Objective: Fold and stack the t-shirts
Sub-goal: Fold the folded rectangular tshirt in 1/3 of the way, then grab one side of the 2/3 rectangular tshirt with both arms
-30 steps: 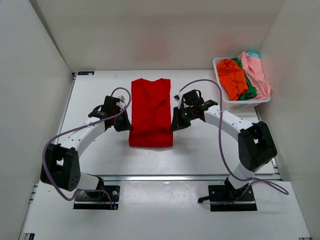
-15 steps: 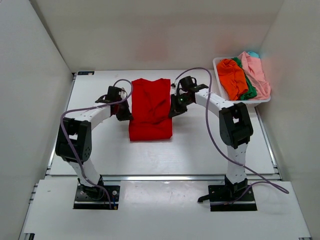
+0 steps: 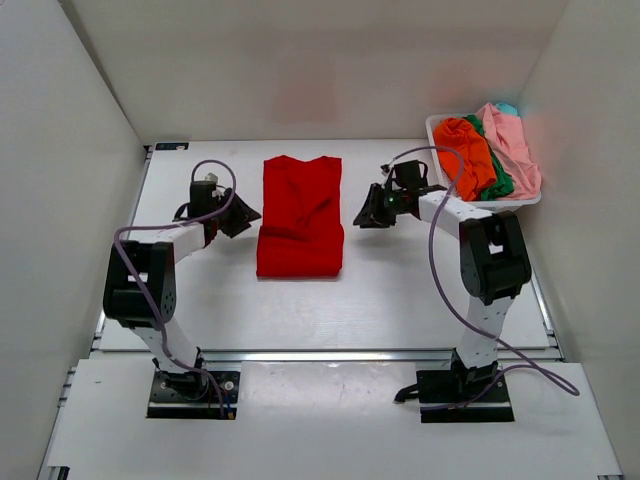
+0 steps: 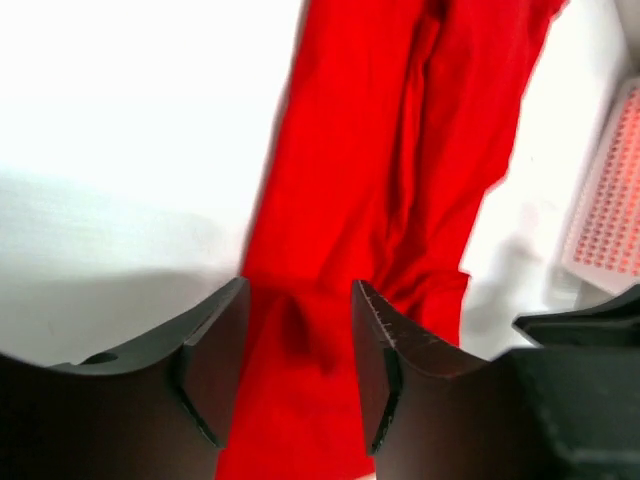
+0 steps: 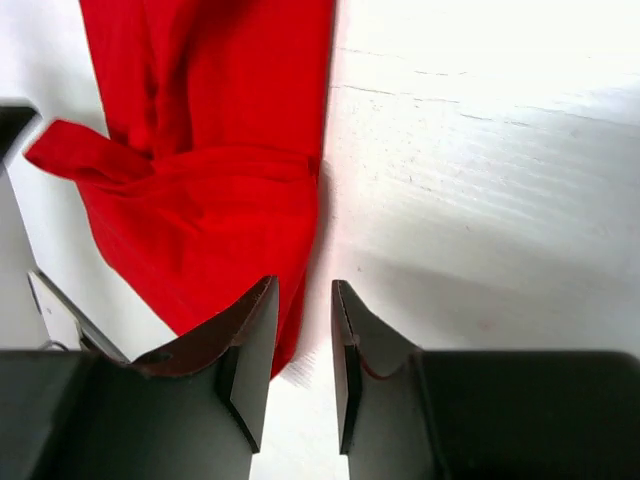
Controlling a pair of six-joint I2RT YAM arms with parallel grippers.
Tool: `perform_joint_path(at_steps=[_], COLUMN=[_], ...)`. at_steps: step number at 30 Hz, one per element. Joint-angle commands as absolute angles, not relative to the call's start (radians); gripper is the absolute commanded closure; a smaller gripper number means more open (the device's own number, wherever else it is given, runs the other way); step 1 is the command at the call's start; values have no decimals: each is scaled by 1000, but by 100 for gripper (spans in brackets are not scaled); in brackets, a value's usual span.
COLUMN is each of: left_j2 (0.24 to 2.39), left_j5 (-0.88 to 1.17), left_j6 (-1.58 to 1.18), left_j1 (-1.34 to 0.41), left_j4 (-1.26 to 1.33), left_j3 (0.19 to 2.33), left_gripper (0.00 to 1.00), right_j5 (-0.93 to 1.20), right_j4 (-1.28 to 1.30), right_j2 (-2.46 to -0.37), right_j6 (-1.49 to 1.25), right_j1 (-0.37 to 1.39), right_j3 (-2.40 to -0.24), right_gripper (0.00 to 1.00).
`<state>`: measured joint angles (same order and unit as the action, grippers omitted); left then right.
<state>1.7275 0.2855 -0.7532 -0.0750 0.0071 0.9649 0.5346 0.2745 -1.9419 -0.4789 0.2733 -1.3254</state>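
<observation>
I next need my left gripper to grip the red t-shirt's near-end corner to fold toward the collar; my right gripper gets the t-shirt's other near-end corner.
A bright red t-shirt lies flat in a long narrow fold on the white table, collar at the far end. My left gripper sits just off its left edge and stands open; in the left wrist view its jaws frame the red cloth below without touching it. My right gripper is just off the right edge, also open. Its jaws hang over bare table beside the shirt's edge. Orange, green, pale pink and teal t-shirts are heaped in the basket.
The white plastic basket stands at the back right, close behind my right arm. White walls close in the table on the left, back and right. Both arm bases sit at the near edge.
Both grippers have gone from shut to open and drawn outward off the red t-shirt's sides. The shirt's near edge now lies a little farther back.
</observation>
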Motion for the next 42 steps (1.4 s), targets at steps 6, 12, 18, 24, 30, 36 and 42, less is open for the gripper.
perform_joint_path(at_steps=[6, 12, 18, 24, 30, 36, 42], left_j2=[1478, 1227, 1192, 1284, 1405, 1373, 1149], left_j5=[275, 50, -2, -12, 38, 69, 92], left_j6=[-675, -703, -762, -784, -830, -844, -793], left_j1=[-155, -253, -273, -310, -337, -345, -411], left_j4=[0, -55, 14, 93, 179, 109, -174], left_j3=[768, 545, 471, 485, 499, 480, 436], left_gripper=[42, 40, 38, 37, 44, 100, 100], right_j5=[493, 425, 350, 337, 383, 377, 371], right_j4=[115, 49, -34, -90, -141, -43, 122], right_j2=[-1743, -1649, -1600, -1618, -1686, -1654, -1493], right_j6=[-531, -594, -683, -722, -716, -684, -652], right_j1=[371, 469, 549, 554, 528, 538, 592], right_j3=[-1157, -974, -867, -824, -844, -848, -790], right_gripper=[74, 67, 64, 63, 87, 100, 100])
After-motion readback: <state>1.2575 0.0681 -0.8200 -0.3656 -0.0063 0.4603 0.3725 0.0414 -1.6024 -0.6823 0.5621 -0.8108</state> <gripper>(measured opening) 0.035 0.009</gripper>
